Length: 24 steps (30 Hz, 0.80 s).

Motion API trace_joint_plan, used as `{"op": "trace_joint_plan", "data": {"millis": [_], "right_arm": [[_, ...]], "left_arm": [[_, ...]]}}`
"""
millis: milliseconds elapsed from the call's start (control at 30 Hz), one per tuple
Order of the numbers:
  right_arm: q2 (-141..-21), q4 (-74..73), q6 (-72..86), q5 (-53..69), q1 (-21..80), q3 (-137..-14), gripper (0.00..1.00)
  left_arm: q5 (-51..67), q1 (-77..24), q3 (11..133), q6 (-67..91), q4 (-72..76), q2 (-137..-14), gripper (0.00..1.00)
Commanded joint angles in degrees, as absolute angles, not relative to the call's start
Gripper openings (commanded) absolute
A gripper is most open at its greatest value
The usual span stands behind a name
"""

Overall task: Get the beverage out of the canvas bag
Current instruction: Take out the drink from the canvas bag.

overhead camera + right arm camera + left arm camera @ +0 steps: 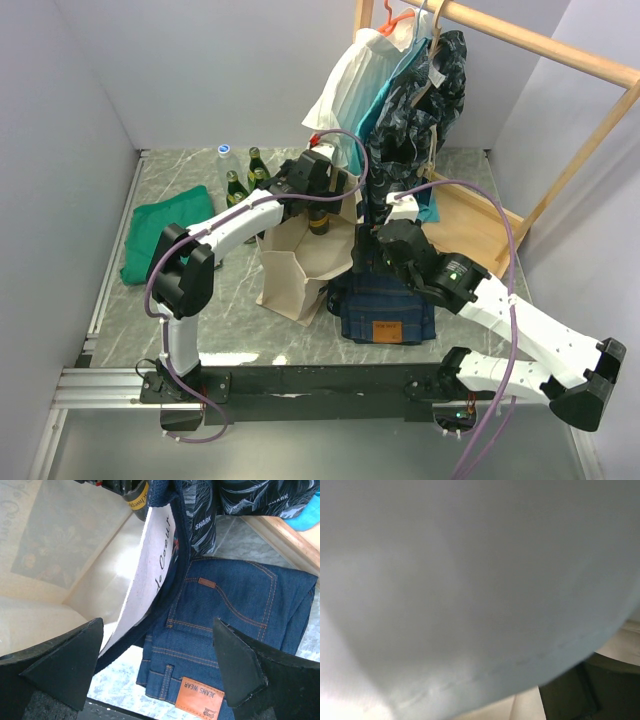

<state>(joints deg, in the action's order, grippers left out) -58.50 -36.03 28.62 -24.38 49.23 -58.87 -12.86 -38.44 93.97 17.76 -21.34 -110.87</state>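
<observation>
My left gripper closes on the bottle [318,212] next, since closing would catch it: the dark bottle stands upright with its top between my left gripper's spread fingers.
The cream canvas bag [292,268] stands open in the middle of the table, its pale inside [75,555] and navy-edged side wall [150,560] showing in the right wrist view. A dark beverage bottle [318,220] with a yellow label [136,500] stands upright at the bag's far rim. My left gripper [317,198] hangs over the bottle's top, fingers spread on either side of it. The left wrist view is almost wholly covered by pale cloth [470,580], so its fingers are hidden there. My right gripper [157,630] is open over the bag's right edge and the jeans.
Folded blue jeans [385,310] lie against the bag's right side. Several bottles [245,175] stand at the back left. A green cloth [160,235] lies at the left. Hanging garments [410,90] on a wooden rack [520,40] crowd the space behind the bag.
</observation>
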Motion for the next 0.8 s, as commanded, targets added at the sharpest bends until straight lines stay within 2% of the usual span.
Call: {"op": "trace_joint_plan", "data": {"millis": [0, 67, 600, 767], "right_arm": [[-59.0, -35.3, 27.8, -25.3, 48.8, -60.2, 0.95], [-58.8, -35.2, 27.8, -25.3, 48.8, -59.9, 0.95], [-58.9, -35.3, 27.8, -25.4, 48.5, -59.6, 0.95], [-58.5, -35.3, 27.9, -25.6, 48.4, -59.2, 0.95]], "left_arm": [[-13.8, -37.9, 95.0, 18.5, -22.0, -109.8, 0.99], [-13.5, -37.9, 94.8, 18.4, -21.6, -109.8, 0.95], [-14.2, -37.9, 94.2, 19.1, -22.0, -110.6, 0.95], [-14.5, -37.9, 94.4, 19.2, -21.7, -110.8, 0.90]]}}
